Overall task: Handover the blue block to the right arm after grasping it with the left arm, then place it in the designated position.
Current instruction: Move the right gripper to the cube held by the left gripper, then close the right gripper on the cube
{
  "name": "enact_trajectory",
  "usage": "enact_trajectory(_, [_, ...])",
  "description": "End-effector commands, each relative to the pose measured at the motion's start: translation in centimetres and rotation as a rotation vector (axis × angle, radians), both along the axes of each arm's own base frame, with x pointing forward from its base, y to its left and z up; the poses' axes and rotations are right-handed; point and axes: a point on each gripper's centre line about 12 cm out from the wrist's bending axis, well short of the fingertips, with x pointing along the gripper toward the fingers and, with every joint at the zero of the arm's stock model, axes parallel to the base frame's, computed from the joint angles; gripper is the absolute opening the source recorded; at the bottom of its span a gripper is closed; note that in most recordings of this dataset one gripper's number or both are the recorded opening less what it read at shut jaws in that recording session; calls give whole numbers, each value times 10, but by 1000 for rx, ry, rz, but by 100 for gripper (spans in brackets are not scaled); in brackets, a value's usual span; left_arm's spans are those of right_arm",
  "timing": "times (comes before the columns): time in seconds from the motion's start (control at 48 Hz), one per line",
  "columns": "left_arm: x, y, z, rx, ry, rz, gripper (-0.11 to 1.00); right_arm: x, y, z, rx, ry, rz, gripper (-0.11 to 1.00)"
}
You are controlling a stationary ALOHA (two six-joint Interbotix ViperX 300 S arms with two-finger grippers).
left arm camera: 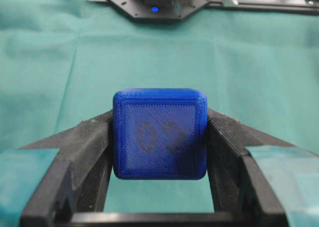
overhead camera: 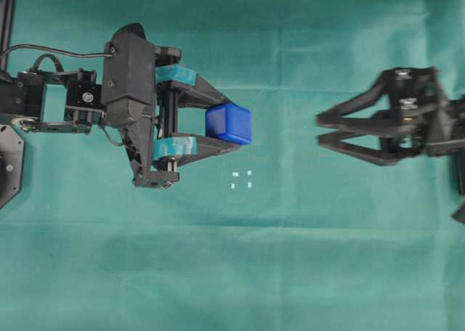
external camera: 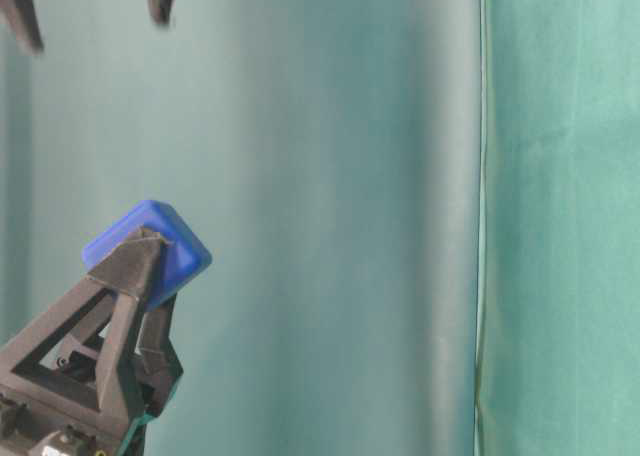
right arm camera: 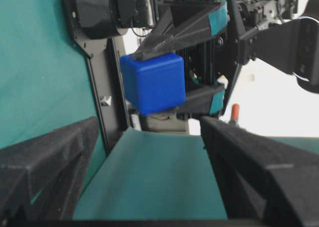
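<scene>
I will next grab the blue block (overhead camera: 228,123) by its top and bottom sides with my right gripper, as my left gripper's fingers cover its opposite sides.
The blue block (overhead camera: 228,123) is pinched between the teal-taped fingers of my left gripper (overhead camera: 231,125), raised off the cloth. It fills the left wrist view as the blue block (left arm camera: 159,135), with a black finger (left arm camera: 89,145) pressed on each side. At table level the blue block (external camera: 150,242) sits tilted at the fingertips. My right gripper (overhead camera: 320,128) faces it from the right, open and empty, a gap away. In the right wrist view the blue block (right arm camera: 153,82) hangs ahead of the spread fingers (right arm camera: 50,160). The designated position (overhead camera: 241,179) is four white marks just below the block.
Green cloth (overhead camera: 240,273) covers the table. The left arm's base plate (overhead camera: 7,164) and a black frame post (overhead camera: 7,11) stand at the left edge. The right arm's base (left arm camera: 159,0) shows at the top of the left wrist view.
</scene>
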Motion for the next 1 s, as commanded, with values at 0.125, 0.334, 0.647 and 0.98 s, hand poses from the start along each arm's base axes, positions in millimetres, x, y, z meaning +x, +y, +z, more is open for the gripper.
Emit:
enact_trajectory(0.125, [-3, 1, 13, -1, -40, 2, 47, 43, -7, 15, 3, -6, -13, 90])
enact_trajectory(0.334, [-3, 1, 13, -3, -40, 4, 47, 78, -5, 13, 6, -2, 17, 90])
enact_trajectory(0.647, [-2, 1, 13, -3, -41, 2, 47, 107, -6, 13, -12, -3, 25, 90])
enact_trajectory(0.98, [-3, 1, 13, -3, -40, 2, 47, 110, -6, 12, -13, 1, 21, 90])
